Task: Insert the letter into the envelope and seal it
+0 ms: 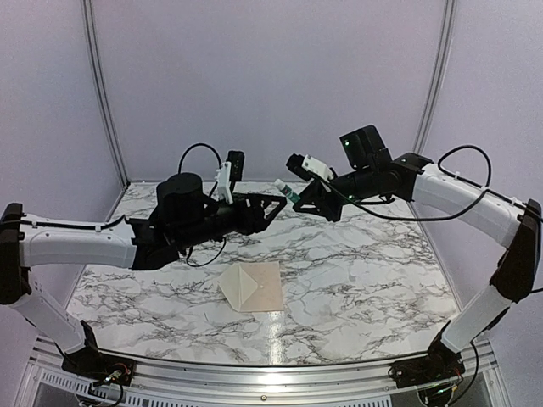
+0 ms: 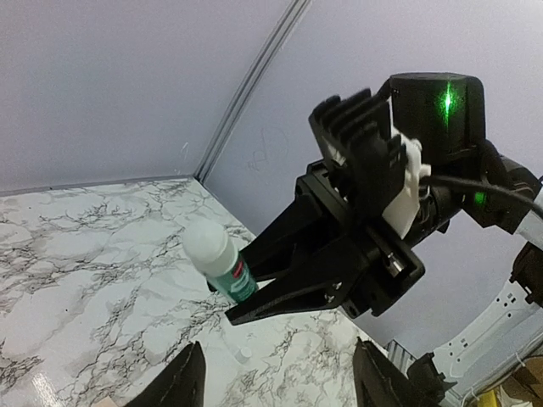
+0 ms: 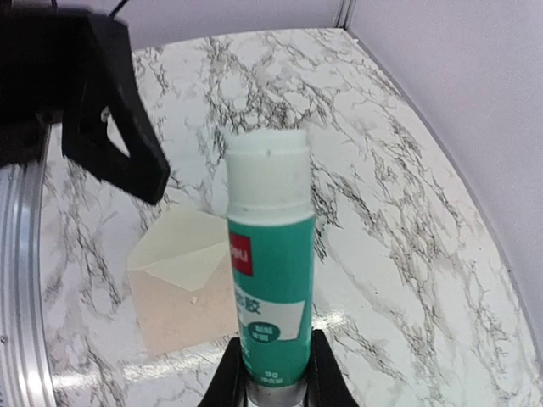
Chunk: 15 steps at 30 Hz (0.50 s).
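Note:
My left gripper is going to grab the glue stick by its green body (image 1: 291, 195) (image 2: 236, 278). Its white end will stay free to seal the envelope's flap.
The envelope's cream triangular flap (image 3: 180, 244) lies open on the marble table (image 1: 356, 271). A pinkish-tan rectangle, the envelope's body (image 3: 182, 315), lies flat, joined to the flap. Both appear in the top view as one envelope (image 1: 236, 287), its open flap and body (image 1: 265, 288). High above them my right gripper (image 3: 271, 377) is shut on the base of a green glue stick (image 3: 270, 271) with a white cap. My left gripper (image 2: 280, 386) faces it, open, fingers apart beside the glue stick (image 2: 219, 261) and not touching it.
The two arms meet tip to tip over the back middle of the table, well above the surface. A small white round bit (image 2: 243, 354) lies on the marble under the grippers. Lilac walls close off the back and sides.

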Motion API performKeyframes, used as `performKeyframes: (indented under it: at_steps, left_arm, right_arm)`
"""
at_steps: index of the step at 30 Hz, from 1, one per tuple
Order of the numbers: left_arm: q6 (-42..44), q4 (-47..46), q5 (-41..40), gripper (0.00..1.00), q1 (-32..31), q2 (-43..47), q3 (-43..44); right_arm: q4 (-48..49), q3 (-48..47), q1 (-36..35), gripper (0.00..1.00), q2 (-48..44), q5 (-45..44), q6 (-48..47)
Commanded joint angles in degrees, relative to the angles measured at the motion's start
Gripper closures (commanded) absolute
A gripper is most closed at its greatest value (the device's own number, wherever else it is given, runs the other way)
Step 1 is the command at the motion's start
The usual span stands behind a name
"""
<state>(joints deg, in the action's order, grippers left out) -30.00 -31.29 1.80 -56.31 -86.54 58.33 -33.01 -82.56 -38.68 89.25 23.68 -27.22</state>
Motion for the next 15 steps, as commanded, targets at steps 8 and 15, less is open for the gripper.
performKeyframes:
  at_steps: [8,15]
  left_arm:
    - [3.56,-27.47,-12.20,0.39,-3.15,-5.06,-4.73]
    - [1.85,-32.11,-9.45,0.43,-3.10,-9.20,-2.63]
  right_arm:
    - [6.55,0.24,2.14,0.97,-0.44,19.91,13.08]
    - [7.84,1.17,2.18,0.96,-0.22,23.89,14.61]
